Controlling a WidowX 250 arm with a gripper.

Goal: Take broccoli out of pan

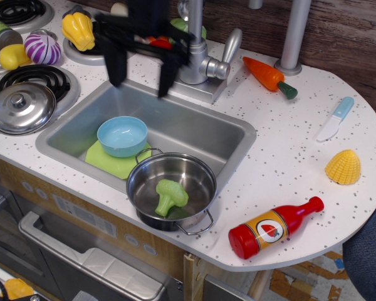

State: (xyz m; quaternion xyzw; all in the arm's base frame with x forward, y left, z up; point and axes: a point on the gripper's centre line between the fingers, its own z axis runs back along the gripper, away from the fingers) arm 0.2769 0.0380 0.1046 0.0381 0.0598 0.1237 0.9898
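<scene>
The gripper picks up the broccoli by its rounded head (pixel 173 191) next, to take the broccoli out of the pan (pixel 194 172).
The light-green broccoli (pixel 170 195) lies on its side inside the shiny steel pan (pixel 194 172), which sits at the front edge of the sink. My black gripper (pixel 141 80) hangs open and empty above the back of the sink, blurred by motion. Its two fingers (pixel 116 69) point down and stand wide apart. It is well behind and above the pan, near the faucet.
A light blue bowl (pixel 122 135) sits on a lime-green plate (pixel 103 161) in the sink (pixel 194 125). The faucet (pixel 195 47) stands right of the gripper. A steel lid (pixel 21 108), a yellow pepper (pixel 78 30), a carrot (pixel 268 76), a red bottle (pixel 274 227), corn (pixel 343 167) and a knife (pixel 336 118) lie around.
</scene>
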